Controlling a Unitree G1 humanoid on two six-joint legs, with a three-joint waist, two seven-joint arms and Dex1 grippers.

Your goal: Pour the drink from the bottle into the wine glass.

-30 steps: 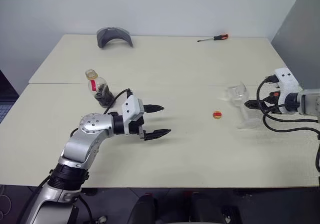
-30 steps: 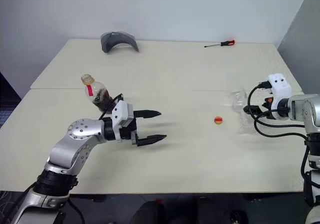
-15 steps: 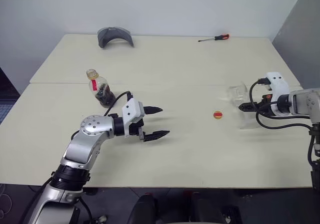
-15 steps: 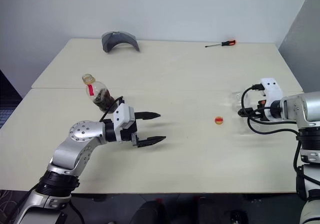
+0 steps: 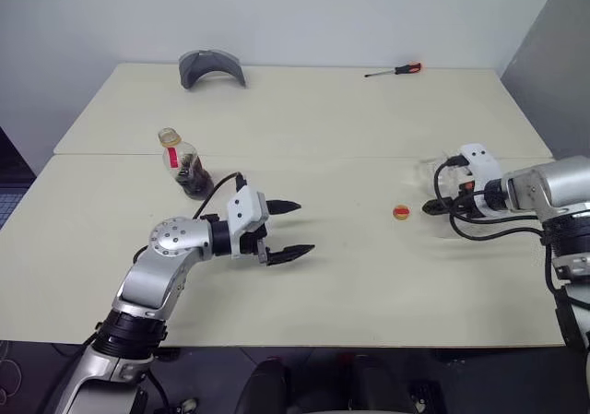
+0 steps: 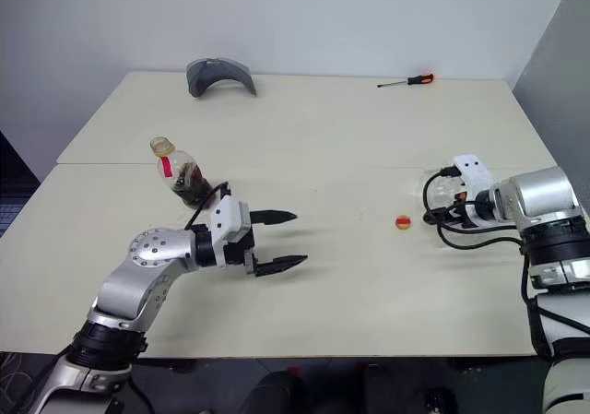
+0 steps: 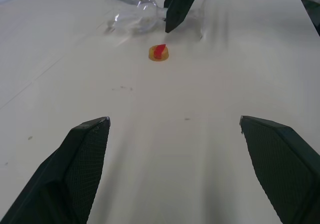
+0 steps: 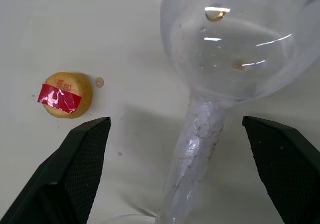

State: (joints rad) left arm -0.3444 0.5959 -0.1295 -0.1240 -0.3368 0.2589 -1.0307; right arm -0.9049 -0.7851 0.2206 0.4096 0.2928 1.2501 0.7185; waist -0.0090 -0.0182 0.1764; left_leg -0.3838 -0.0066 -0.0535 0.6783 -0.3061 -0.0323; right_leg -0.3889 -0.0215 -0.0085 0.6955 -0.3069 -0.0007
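Next, my left gripper grabs the bottle around its lower body [image 5: 193,176] to hold it steady, since it stands with its opening uncapped and dark drink inside.
The bottle [image 5: 184,165], small and clear with a red label strip and dark drink in its base, stands uncapped at the table's left. Just right of it and nearer the front edge, my left gripper [image 5: 303,227] hovers open and empty, pointing right. Its yellow cap with red tape [image 5: 401,212] lies near the middle right. The clear wine glass [image 5: 441,180] lies on its side right of the cap. My right gripper [image 8: 175,123] is open and angled down at the glass. The glass's stem [image 8: 196,143] lies between its fingers [image 8: 80,164], untouched by either, with the bowl beyond them.
A red-handled screwdriver [image 5: 395,69] lies at the table's far right. A grey curved object [image 5: 212,66] sits at the far left. A seam [image 5: 304,156] crosses the table [image 5: 323,110] behind the bottle. A grey wall [image 5: 553,45] borders the right side.
My right gripper has come down and to the left, from right of the glass to straddling its stem. The left arm, bottle, cap and glass have stayed put.
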